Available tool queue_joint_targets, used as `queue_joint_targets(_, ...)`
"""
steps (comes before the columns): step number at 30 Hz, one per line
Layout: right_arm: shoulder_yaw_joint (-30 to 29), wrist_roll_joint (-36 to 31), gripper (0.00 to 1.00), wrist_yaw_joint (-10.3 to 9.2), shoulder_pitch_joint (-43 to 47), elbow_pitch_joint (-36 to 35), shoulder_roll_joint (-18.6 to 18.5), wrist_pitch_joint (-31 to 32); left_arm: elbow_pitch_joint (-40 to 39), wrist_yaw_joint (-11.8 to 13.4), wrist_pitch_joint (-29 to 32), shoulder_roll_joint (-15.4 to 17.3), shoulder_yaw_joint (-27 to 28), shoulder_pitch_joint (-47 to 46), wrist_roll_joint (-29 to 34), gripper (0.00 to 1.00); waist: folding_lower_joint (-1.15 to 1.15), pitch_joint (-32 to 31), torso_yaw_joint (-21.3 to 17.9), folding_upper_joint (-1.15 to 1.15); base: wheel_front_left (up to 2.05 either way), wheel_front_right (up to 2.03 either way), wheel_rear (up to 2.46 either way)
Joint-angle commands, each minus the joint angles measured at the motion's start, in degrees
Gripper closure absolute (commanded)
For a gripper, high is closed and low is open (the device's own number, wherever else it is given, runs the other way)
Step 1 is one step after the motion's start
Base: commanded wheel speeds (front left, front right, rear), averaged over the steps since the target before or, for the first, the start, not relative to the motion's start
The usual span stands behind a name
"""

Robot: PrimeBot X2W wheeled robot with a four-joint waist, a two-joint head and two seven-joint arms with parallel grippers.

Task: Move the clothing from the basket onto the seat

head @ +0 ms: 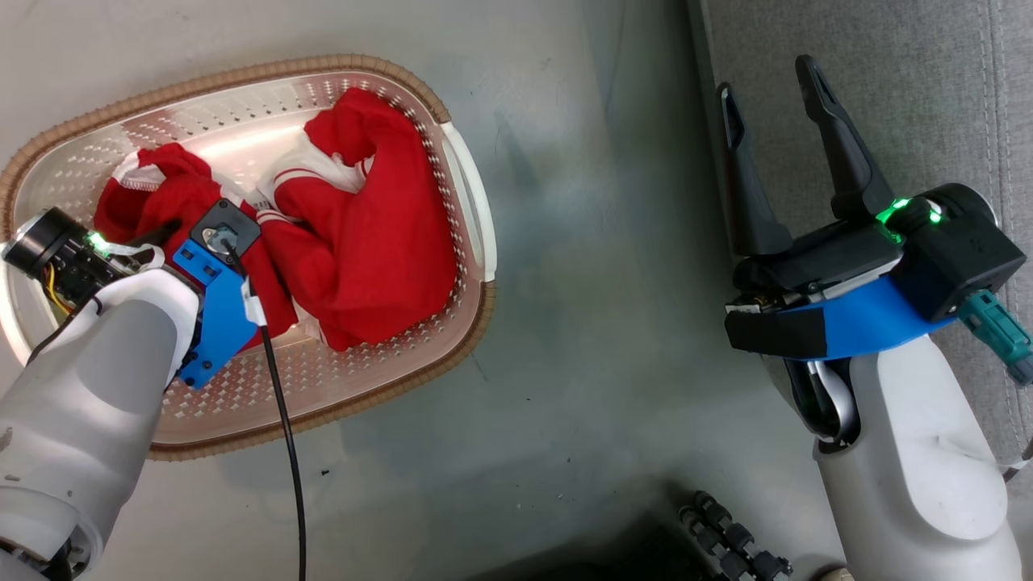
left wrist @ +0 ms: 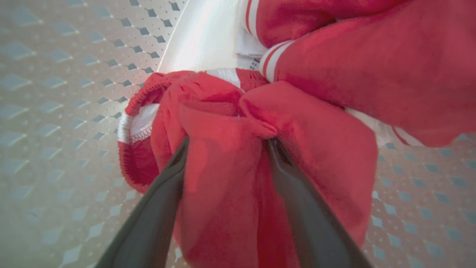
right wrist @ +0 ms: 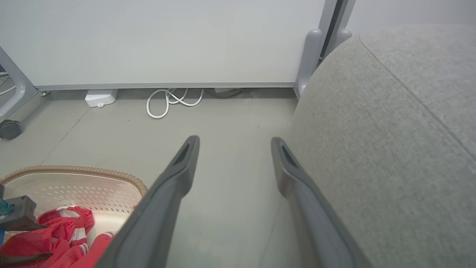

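Note:
Next, my left gripper pinches the smaller garment by its bulging fold (head: 190,215), since the rest of the cloth (head: 268,282) lies loose in the basket.
Two red garments with white striped trim lie in the basket (head: 242,77): a larger one (head: 371,242) on the right and a smaller one (head: 173,194) on the left. My left gripper (left wrist: 227,143) is down inside the basket, open, its two fingers pushed into the smaller garment (left wrist: 223,175) with a fold of red cloth bulging between them. Off to the right, my right gripper (head: 767,81) hangs open and empty over the floor beside the grey seat (head: 912,105). In the right wrist view the seat (right wrist: 390,130) rises just right of that gripper (right wrist: 234,140).
A black cable (head: 278,403) runs from my left wrist across the basket's near rim. Grey floor separates basket and seat. Against the far wall lie a coiled white cable (right wrist: 173,100) and a small white box (right wrist: 100,97). A caster (right wrist: 7,130) stands far left.

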Motion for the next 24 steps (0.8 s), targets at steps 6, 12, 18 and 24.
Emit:
queue_joint_targets(6, 0.0, 0.6, 0.00, 0.03, -1.5, -0.2, -0.2, -0.2, -0.1, 0.0, 0.7, 0.6, -2.9, -1.5, -1.7, 1.00, -0.01, 0.4, 0.0, 0.00, 0.00, 0.00, 0.00)
queue_joint_targets(12, -0.4, 0.1, 0.00, 0.03, -1.0, -0.1, -0.2, -0.2, -0.4, 0.0, 0.9, 0.5, -4.3, -1.5, -3.6, 1.00, -0.01, 0.0, 0.4, 0.00, 0.00, 0.00, 0.00)
queue_joint_targets(18, -1.2, -0.9, 0.00, 0.03, -0.4, 0.5, -0.2, -0.2, -1.3, 0.0, -1.0, -1.0, -4.7, -0.8, -6.5, 1.00, -0.01, -1.4, 2.0, 0.00, 0.00, 0.00, 0.00)
queue_joint_targets(24, -1.6, -2.0, 0.00, 0.03, -0.5, 1.0, -0.2, -0.2, -2.1, 0.0, -3.3, -3.3, -5.4, 0.0, -9.1, 1.00, -0.01, -3.8, 3.8, 0.00, 0.00, 0.00, 0.00)
